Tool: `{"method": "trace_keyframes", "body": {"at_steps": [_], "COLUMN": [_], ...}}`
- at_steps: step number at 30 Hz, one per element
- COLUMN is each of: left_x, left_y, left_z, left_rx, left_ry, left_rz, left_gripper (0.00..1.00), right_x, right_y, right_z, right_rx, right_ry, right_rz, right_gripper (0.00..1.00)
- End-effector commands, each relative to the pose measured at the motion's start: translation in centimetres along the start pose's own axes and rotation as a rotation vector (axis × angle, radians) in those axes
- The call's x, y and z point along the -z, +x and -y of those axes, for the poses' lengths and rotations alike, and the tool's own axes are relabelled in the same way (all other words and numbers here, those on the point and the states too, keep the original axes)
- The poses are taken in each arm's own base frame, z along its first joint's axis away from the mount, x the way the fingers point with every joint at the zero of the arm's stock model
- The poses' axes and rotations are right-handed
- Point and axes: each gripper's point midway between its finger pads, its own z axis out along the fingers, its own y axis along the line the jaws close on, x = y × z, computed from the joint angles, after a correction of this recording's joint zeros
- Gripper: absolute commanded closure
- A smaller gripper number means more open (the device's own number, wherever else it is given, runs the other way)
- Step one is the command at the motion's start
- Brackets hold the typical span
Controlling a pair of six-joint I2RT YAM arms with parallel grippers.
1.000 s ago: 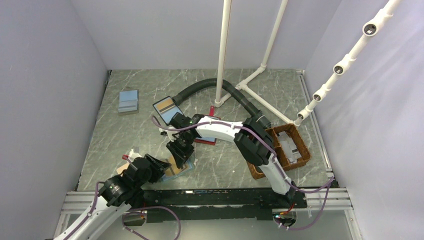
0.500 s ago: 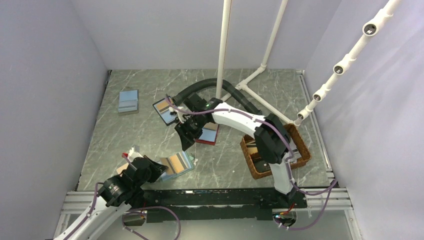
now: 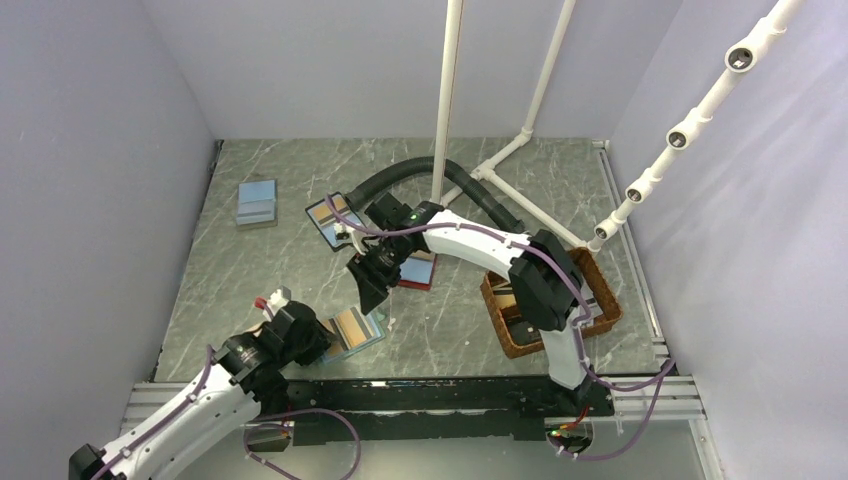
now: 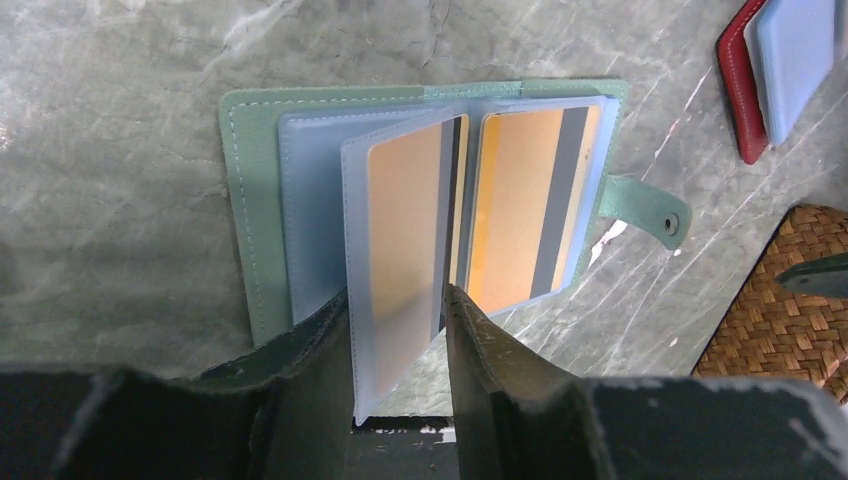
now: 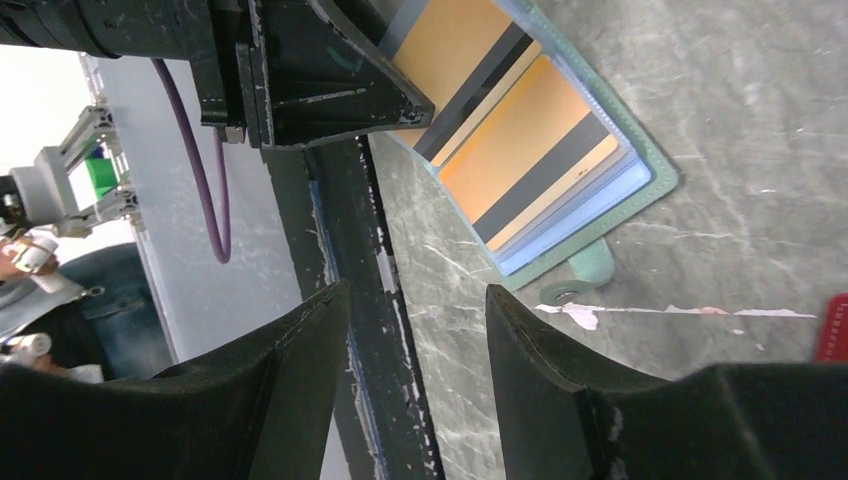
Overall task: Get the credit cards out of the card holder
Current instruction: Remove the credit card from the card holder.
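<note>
My left gripper should next grab the raised sleeve leaf by its near edge [image 4: 398, 365], so the card's striped edge stays free to pull.
The teal card holder [image 4: 250, 200] lies open on the marble near the table's front edge [image 3: 355, 328]. Its clear sleeves hold tan credit cards [image 4: 520, 200] with dark stripes, which also show in the right wrist view [image 5: 520, 140]. One sleeve leaf with a card [image 4: 405, 230] stands up between the fingers of my left gripper [image 4: 398, 300]. The leaf rests against the left finger, with a gap to the right one, so the gripper is open. My right gripper [image 5: 418, 295] hovers open and empty above the table, just behind the holder [image 3: 372, 285].
A red-edged holder [image 3: 418, 270] lies under the right arm. A black-edged holder [image 3: 328, 218] and a pale blue one [image 3: 257, 203] lie further back. A wicker basket [image 3: 590, 290] stands at the right. A black hose [image 3: 400, 175] and white pipes [image 3: 445, 100] cross the back.
My right gripper lifted off the card holder and drew back toward the red-edged holder, jaws wider. The holder now lies open. My left gripper shut briefly, then reopened around a sleeve leaf.
</note>
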Motion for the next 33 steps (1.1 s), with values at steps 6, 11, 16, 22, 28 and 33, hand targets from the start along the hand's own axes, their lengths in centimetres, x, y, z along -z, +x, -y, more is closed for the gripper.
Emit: {"method": "trace_keyframes", "body": {"at_steps": [6,11,16,22,28,33], "left_x": [1.4,1.7,3.2,5.8,6.8,7.3], "left_y": [-1.6,-1.7,-2.6,-3.9,-3.8,-3.6], "left_z": [1.8,2.0,4.5,8.1,12.1,15.1], "left_rx": [0.045,0.055,-0.056,-0.185,-0.258,-0.282], "left_ry": [0.061,0.127,0.296,0.503,0.655,0.744], "left_rz": [0.061,0.077,0.132,0.219,0.227,0.217], "left_gripper": [0.68,1.00,1.00,1.00,1.00,1.00], "right_x": [-3.7,-4.6,-2.9,2.8,4.9,5.0], "right_y": [1.5,1.1,0.1,-2.2,-2.5,-2.6], "right_z": [-2.2,-2.2,-2.5,-3.0,-3.7,-2.7], "right_rx": [-0.128,-0.169,-0.138,-0.105,-0.106,-0.148], "right_ry": [-0.195,-0.257,-0.293,-0.414,-0.441,-0.429], "right_rz": [-0.054,-0.066,-0.028,0.100,0.149,0.160], "right_gripper": [0.45,0.46,0.45,0.45,0.45,0.46]}}
